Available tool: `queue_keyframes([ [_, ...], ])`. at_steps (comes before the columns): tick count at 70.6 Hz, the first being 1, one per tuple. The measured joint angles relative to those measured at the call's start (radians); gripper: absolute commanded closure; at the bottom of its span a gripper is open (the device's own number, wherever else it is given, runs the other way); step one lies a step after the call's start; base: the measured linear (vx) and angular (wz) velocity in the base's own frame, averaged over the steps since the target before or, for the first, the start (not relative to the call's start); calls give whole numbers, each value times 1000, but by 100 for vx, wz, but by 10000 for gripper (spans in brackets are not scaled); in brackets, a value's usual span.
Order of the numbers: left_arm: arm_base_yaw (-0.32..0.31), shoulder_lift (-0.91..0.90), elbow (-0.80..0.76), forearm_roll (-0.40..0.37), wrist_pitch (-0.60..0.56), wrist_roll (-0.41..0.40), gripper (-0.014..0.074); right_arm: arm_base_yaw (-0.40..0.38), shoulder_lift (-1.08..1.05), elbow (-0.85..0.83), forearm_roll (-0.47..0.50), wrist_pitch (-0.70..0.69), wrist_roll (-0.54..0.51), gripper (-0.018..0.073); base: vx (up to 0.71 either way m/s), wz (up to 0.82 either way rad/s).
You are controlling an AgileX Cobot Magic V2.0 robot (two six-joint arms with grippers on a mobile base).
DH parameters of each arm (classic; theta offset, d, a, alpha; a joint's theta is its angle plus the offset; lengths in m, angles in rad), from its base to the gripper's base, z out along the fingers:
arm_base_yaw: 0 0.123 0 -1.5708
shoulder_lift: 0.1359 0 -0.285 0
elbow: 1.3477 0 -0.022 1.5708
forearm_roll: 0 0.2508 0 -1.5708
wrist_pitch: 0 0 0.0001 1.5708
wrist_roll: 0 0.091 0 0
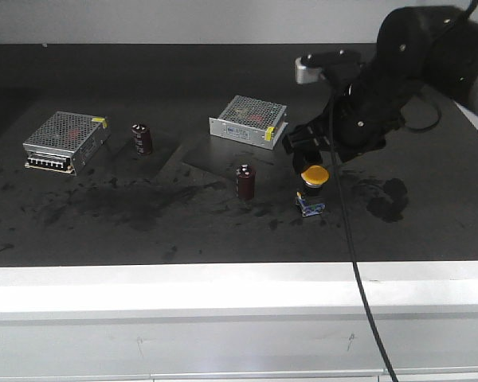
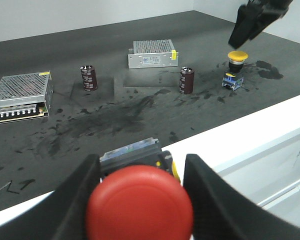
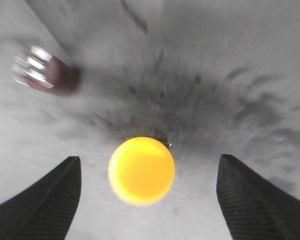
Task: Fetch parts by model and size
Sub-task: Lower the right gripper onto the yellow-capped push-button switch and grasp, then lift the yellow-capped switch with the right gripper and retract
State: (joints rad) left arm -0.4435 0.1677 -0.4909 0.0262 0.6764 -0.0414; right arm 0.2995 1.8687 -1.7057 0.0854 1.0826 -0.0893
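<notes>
I should next take hold of the yellow-capped switch by its round yellow cap [image 1: 315, 176] with my right gripper, so that I can fetch the requested part.
The red-capped switch [image 2: 140, 210] fills the bottom of the left wrist view, its dark body and blue-marked base pointing toward the table. My left gripper [image 2: 140, 200] is shut on it, one black finger [image 2: 72, 200] on each side, above the white front edge. The yellow-capped switch [image 1: 314, 175] [image 2: 237, 56] stands upright on the dark tabletop at centre right. My right gripper [image 1: 307, 147] [image 3: 147, 200] hangs just above it, open. Its two fingers [image 3: 45, 200] stand wide apart on either side of the yellow cap [image 3: 141, 171] without touching it.
Two silver perforated boxes lie on the table, one at the left [image 1: 67, 140] and one at the back centre [image 1: 248, 121]. Two dark red capacitors [image 1: 142, 138] [image 1: 245, 181] stand upright. A black cable [image 1: 342, 215] hangs from the right arm across the table's white front edge [image 1: 223, 274].
</notes>
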Motion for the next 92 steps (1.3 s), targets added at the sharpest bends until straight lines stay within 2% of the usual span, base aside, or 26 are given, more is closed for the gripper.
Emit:
queue_keyframes([
  [14, 0, 0, 0, 0, 0, 0, 603, 0, 51, -1, -1, 7, 3, 33, 0, 0],
  [23, 0, 0, 0, 0, 0, 0, 603, 0, 71, -1, -1, 7, 3, 100, 0, 0],
  [29, 0, 0, 0, 0, 0, 0, 603, 0, 79, -2, -3, 8, 3, 180, 0, 0],
  [48, 0, 0, 0, 0, 0, 0, 603, 0, 85, -2, -2, 15, 3, 576, 0, 0],
  [63, 0, 0, 0, 0, 0, 0, 603, 0, 3, 47, -3, -39, 4, 568, 0, 0],
  [92, 0, 0, 0, 0, 0, 0, 603, -1, -515, 519, -7, -436, 9, 566, 0, 0],
])
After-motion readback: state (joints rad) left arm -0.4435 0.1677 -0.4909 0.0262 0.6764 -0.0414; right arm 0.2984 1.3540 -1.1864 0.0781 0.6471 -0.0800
